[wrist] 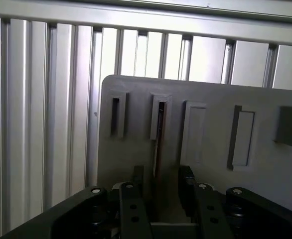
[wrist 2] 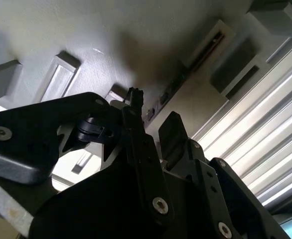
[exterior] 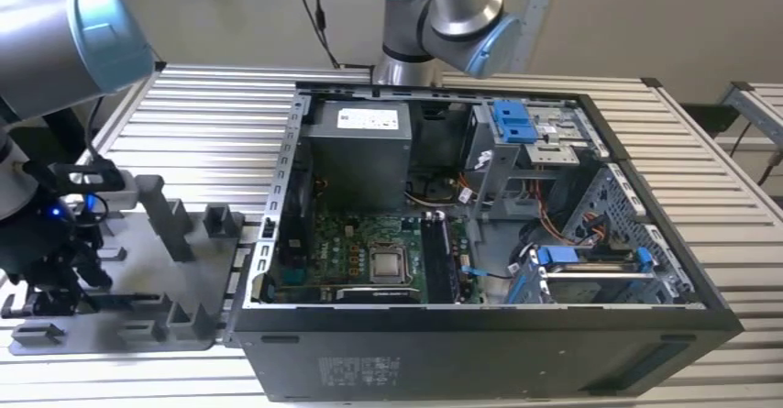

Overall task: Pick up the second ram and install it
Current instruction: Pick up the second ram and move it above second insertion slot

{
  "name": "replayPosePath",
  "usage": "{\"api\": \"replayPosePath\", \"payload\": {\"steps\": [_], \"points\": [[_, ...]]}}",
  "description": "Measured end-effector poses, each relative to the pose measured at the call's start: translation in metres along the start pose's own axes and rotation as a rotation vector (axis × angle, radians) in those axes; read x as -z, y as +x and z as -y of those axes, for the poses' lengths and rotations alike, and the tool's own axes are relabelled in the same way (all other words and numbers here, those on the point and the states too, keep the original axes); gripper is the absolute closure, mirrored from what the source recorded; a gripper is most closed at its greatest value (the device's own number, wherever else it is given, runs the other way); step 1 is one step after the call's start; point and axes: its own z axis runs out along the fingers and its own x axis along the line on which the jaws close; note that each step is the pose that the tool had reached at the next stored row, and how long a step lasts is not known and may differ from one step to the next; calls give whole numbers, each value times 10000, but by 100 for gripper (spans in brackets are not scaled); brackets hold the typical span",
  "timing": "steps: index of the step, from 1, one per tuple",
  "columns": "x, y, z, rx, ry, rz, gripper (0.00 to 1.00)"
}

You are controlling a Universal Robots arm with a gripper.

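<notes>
My gripper grabs the ram by its bare part outside the holder (wrist: 157, 177) next, since the grey holder's sides close around the ram's seated end.
The second ram (wrist: 159, 142) is a thin dark stick standing on edge in a slot of the grey fixture plate (wrist: 211, 164). In the second wrist view the ram (wrist 2: 206, 49) runs as a dark strip along its slot. My gripper (wrist: 161, 181) is lowered over the plate, one black finger (wrist: 137, 180) on each side of the stick's near end with a gap to both. The jaws are open around it and nothing is held. In the exterior view my gripper (exterior: 59, 289) hangs over the fixture plate (exterior: 147, 335) at the exterior view's left.
An open black computer case (exterior: 490, 353) lies in the middle, with the green motherboard (exterior: 367, 243) and its long black slots (exterior: 441, 261) inside. A second arm (exterior: 446, 14) stands behind the case. Upright posts (exterior: 171, 225) rise from the plate. The table (exterior: 208, 124) is ribbed aluminium.
</notes>
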Motion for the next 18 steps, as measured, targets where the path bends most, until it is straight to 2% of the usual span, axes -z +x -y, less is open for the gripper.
{"api": "replayPosePath", "payload": {"steps": [12,14,15,17,18], "points": [[-11,12,-3,13,-1,0,58],[-11,12,-3,13,-1,0,67],[-11,12,-3,13,-1,0,67],[-12,12,-3,13,-1,0,80],[-11,12,-3,12,-1,0,80]]}}
